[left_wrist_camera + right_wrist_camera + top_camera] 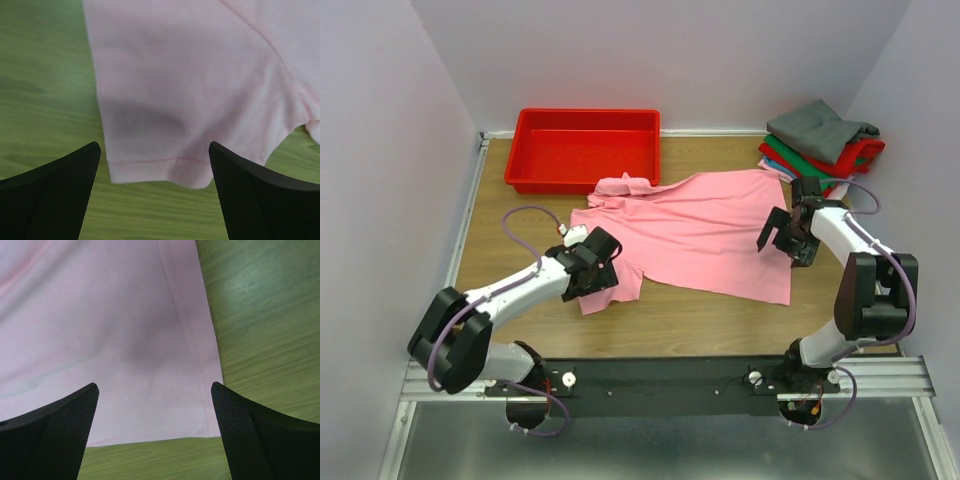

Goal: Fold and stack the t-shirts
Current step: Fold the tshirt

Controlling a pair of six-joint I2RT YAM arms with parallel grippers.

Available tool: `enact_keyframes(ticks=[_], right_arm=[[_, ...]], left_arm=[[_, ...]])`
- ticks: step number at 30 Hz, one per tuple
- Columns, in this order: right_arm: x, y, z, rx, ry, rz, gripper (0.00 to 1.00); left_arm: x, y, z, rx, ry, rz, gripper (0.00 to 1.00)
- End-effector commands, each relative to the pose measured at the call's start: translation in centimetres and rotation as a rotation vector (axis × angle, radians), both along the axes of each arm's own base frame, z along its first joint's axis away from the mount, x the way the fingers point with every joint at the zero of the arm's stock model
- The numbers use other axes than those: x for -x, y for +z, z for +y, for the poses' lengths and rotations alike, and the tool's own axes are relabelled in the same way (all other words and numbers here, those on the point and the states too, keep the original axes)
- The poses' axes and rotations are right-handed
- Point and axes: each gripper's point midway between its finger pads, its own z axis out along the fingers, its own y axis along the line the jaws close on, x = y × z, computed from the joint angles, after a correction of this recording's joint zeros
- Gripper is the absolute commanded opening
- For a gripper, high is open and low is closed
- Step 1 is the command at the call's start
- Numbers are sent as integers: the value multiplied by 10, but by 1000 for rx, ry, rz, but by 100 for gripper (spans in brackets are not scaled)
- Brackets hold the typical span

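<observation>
I should fold the t-shirt, so next I should grab the pink t-shirt's near sleeve hem (610,303) with my left gripper. The t-shirt's bottom corner (784,299) is left for my right gripper.
A light pink t-shirt (695,230) lies spread on the wooden table, collar toward the far left. My left gripper (598,268) is open above its near left sleeve; the left wrist view shows the sleeve hem (165,165) between the fingers. My right gripper (782,240) is open over the shirt's right edge; the right wrist view shows the shirt's bottom corner (200,420) between the fingers. Neither holds anything. A stack of folded t-shirts (820,150), grey on top, then red, green and pale ones, sits at the far right.
A red plastic tray (585,148) stands at the back, just behind the pink shirt's collar. White walls close in the table on the left, back and right. Bare wood shows along the near edge (720,330).
</observation>
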Motion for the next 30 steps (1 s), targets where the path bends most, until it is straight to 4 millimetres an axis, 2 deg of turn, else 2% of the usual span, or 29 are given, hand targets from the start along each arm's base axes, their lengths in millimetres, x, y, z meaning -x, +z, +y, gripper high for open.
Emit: enact_keyframes(ticks=[1, 3, 8, 10, 23, 26, 27, 29, 30], right_arm=[[12, 8, 0, -18, -30, -6, 100], [15, 9, 0, -16, -21, -7, 100], [22, 7, 2, -26, -17, 9, 100], [25, 6, 2, -25, -20, 9, 100], [36, 0, -2, -28, -48, 27, 100], [37, -1, -2, -37, -59, 29, 100], [38, -1, -3, -36, -64, 29, 100], [41, -1, -5, -37, -75, 29, 100], [44, 0, -6, -40, -81, 24, 100]], left_arm=[[21, 13, 13, 85, 213, -31, 95], [24, 15, 15, 111, 249, -41, 93], [44, -6, 13, 165, 276, 27, 89], [48, -10, 10, 178, 277, 43, 84], [54, -29, 8, 138, 264, 92, 59], [53, -30, 9, 134, 264, 90, 47], [52, -29, 9, 134, 263, 85, 38], [52, -29, 9, 136, 260, 76, 29], [51, -27, 9, 142, 259, 68, 19]])
